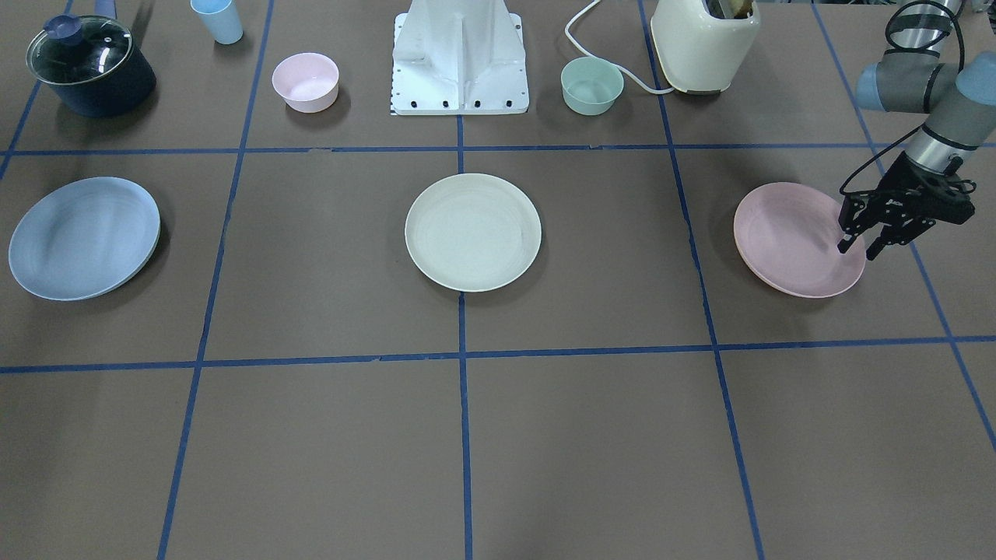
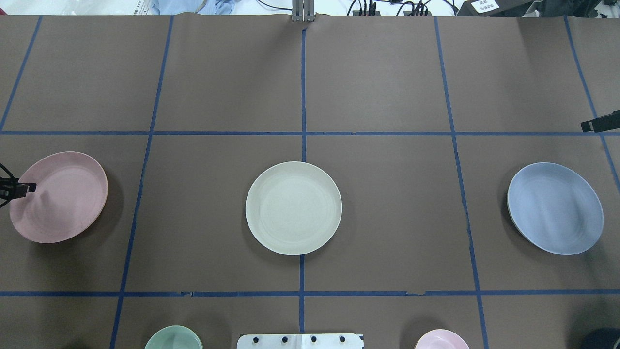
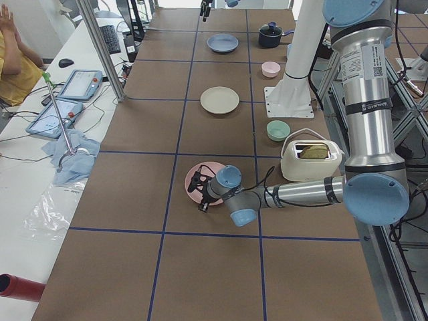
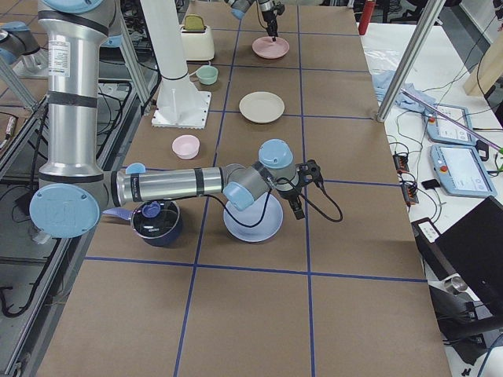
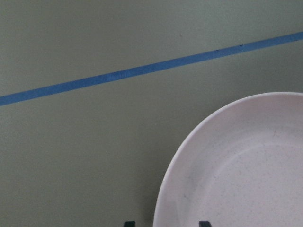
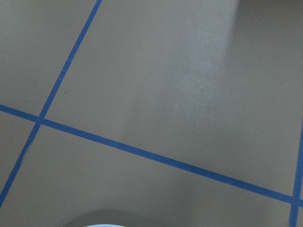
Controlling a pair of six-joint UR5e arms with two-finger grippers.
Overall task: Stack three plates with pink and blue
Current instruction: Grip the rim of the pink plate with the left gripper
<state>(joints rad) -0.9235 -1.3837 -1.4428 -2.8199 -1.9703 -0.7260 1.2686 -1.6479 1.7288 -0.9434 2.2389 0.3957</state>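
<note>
My left gripper grabs the pink plate by its outer rim (image 1: 854, 261) (image 5: 165, 198) next, to stack the plate with the others.
The pale pink plate (image 1: 794, 241) lies flat on the table on my left side, also in the overhead view (image 2: 63, 198). My left gripper (image 1: 860, 249) is open at the plate's outer rim, one finger inside and one outside; the left wrist view shows the rim (image 5: 163, 208) between the two tips. The cream plate (image 1: 472, 232) lies at the table's centre. The light blue plate (image 1: 83, 237) lies on my right side. My right gripper (image 2: 600, 126) hovers past the blue plate's (image 4: 255, 228) far edge, holding nothing that I can see. It is wide open.
Along the robot's side stand a dark pot with a glass lid (image 1: 89, 66), a small blue cup (image 1: 218, 19), a small pink bowl (image 1: 305, 80), the white robot base (image 1: 459, 62), a mint-green bowl (image 1: 591, 85) and a cream toaster (image 1: 704, 43).
</note>
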